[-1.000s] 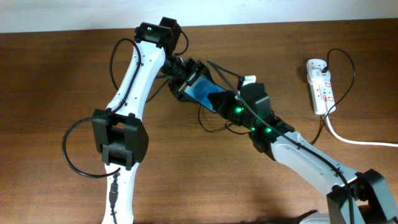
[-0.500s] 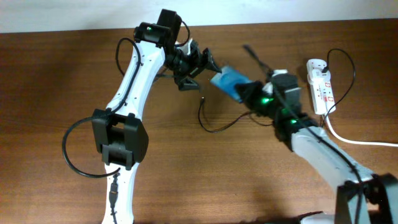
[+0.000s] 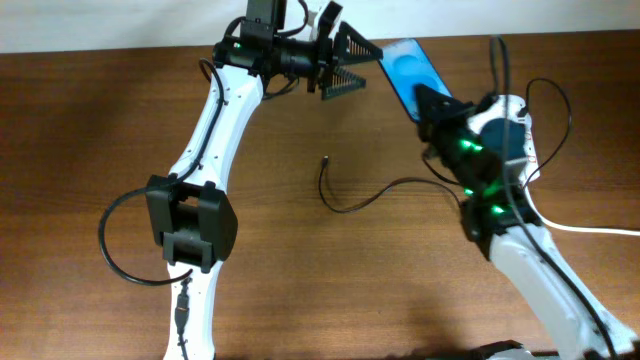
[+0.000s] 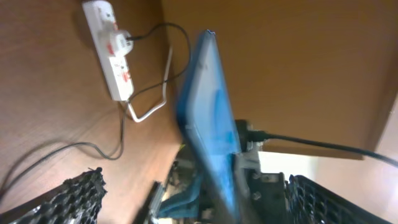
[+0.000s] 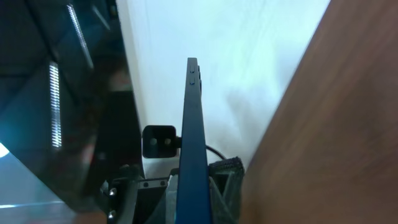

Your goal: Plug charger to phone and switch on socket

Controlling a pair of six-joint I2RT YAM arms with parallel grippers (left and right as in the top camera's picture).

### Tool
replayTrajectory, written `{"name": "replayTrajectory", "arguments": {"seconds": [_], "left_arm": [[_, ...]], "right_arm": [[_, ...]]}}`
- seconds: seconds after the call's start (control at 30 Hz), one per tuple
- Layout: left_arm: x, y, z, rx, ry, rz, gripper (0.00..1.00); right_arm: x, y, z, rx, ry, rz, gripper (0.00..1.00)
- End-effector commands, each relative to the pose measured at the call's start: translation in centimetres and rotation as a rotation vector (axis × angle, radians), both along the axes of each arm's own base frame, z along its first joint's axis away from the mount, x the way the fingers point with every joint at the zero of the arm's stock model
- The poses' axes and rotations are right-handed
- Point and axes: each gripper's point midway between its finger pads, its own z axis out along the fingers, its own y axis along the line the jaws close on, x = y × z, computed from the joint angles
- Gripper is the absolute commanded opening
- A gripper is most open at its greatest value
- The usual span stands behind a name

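Observation:
Next, my left gripper grabs the phone near the phone's end opposite my right gripper. That leaves the phone's charging end free to plug the charger.
My right gripper is shut on the lower end of the phone and holds it up, tilted, near the far edge of the table. In the right wrist view the phone shows edge-on between my jaws. My left gripper is open and empty, just left of the phone and apart from it. The left wrist view shows the phone at a slant beyond my spread fingers, its blue face showing. The charger lies loose on the table, its plug tip free. The socket is partly hidden behind my right arm.
The socket has a white plug in it, and its thick white cord runs off to the right. A white wall stands along the table's far edge, close behind both grippers. Brown tabletop extends to the left and the front.
My left gripper let go of the phone, opened and drew back toward the far edge. My right gripper carried the phone up and to the right.

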Motion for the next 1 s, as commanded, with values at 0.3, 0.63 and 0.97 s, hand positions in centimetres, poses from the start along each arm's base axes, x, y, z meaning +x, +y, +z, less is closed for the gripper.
{"name": "replayTrajectory", "arguments": {"seconds": [0.3,0.63,0.97], "left_arm": [[1.0,0.4,1.3,0.017,0.09,0.086,0.67],[2.4,-1.0,-0.6,0.125,-0.013,0.189,0.49],[3.0,-0.7,-1.0,0.15,-0.027,0.223,0.06]], "right_arm": [[2.8,6.2,-1.7,0.245,0.013,-0.047,0.04],[2.7,6.7,-1.3,0.247,0.007,-0.04,0.04],[2.7,6.8,-1.4,0.245,0.012,-0.035,0.04]]}}
